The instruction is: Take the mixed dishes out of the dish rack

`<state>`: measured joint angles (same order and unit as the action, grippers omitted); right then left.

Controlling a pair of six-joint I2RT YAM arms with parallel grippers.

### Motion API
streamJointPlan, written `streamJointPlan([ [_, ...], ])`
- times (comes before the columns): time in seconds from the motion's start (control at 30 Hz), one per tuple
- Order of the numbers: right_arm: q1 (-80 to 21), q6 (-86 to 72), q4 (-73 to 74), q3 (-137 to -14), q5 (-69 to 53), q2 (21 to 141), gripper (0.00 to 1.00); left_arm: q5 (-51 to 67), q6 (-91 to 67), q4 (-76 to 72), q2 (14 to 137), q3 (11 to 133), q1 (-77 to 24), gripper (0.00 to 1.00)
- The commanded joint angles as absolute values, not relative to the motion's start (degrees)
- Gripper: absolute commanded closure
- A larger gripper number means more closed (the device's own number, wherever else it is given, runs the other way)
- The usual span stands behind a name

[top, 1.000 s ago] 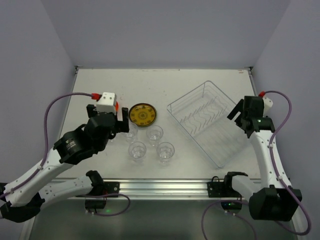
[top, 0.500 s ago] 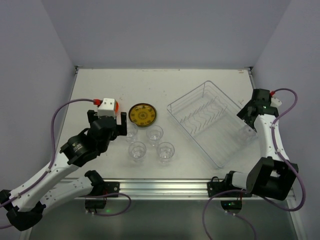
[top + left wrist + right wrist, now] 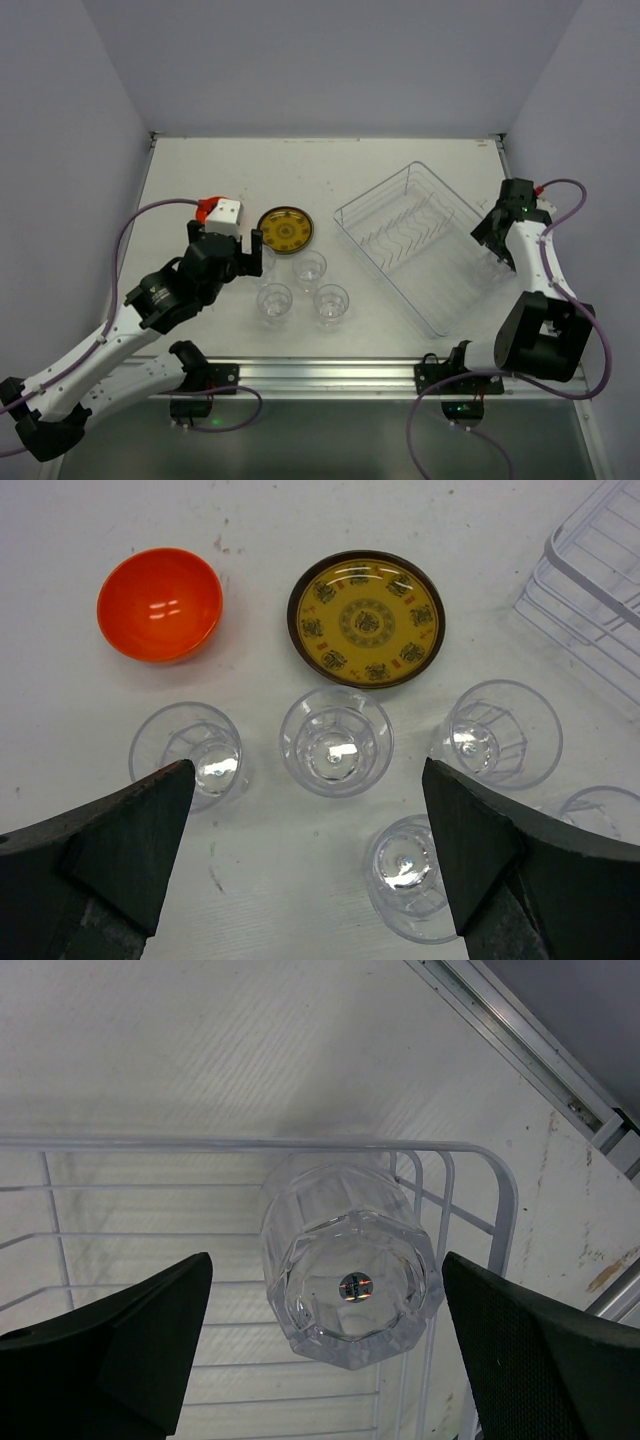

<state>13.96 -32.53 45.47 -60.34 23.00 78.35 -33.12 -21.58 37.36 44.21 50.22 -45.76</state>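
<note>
My right gripper grabs the upturned clear cup across its base end (image 3: pixel 492 264) (image 3: pixel 354 1288) next, leaving the cup's rim free to hand over to my left gripper.
The dish rack (image 3: pixel 415 243) is an open basket of white wire, at the right of the table. One clear cup (image 3: pixel 345 1270) sits in its corner (image 3: pixel 470 1160), base toward the camera. My right gripper (image 3: pixel 326 1256) (image 3: pixel 492 240) hovers open above it, a finger on either side, not touching. Several clear cups (image 3: pixel 335 742) (image 3: pixel 310 268) stand on the table, with the orange bowl (image 3: pixel 160 602) and the yellow patterned plate (image 3: pixel 366 618) (image 3: pixel 285 229) beyond them. My left gripper (image 3: pixel 308 765) (image 3: pixel 245 258) hangs open over these cups, holding nothing.
The rack's wire edge (image 3: pixel 595 580) shows at the right of the left wrist view. A metal rail (image 3: pixel 530 1050) runs along the table edge just beyond the rack's corner. The side walls stand close to both arms.
The right arm has swung outward and its gripper now sits over the rack's far right corner. The left gripper has drifted slightly right, toward the cups. Both stay open.
</note>
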Motion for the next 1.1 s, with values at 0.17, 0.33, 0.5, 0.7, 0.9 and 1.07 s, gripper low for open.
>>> streamJointPlan([
  [0.17,14.41,-34.37,40.17,-56.08,21.0,79.19,0.05,-31.64,-20.21,34.98,45.79,50.98,-45.44,0.0],
  [0.33,14.41,-34.98,38.85,-54.67,21.71,78.4,0.26,-31.82,-20.3,35.16,46.67,51.33,-45.44,0.0],
  [0.5,14.41,-34.54,38.41,-53.71,20.05,74.64,0.58,-31.91,-21.09,35.86,46.32,53.08,-45.44,0.0],
  [0.7,14.24,-32.44,37.35,-52.03,11.09,66.46,0.92,-30.15,-22.06,35.68,44.74,55.72,-45.44,0.0],
  [0.9,14.24,-28.57,37.8,-53.35,-4.63,57.76,1.0,-21.2,-25.31,29.72,42.72,56.08,-45.44,0.0],
  [1.07,14.15,-30.4,27.91,-51.34,-38.12,47.14,1.0,5.4,-27.23,4.0,40.51,48.35,-45.44,0.0],
])
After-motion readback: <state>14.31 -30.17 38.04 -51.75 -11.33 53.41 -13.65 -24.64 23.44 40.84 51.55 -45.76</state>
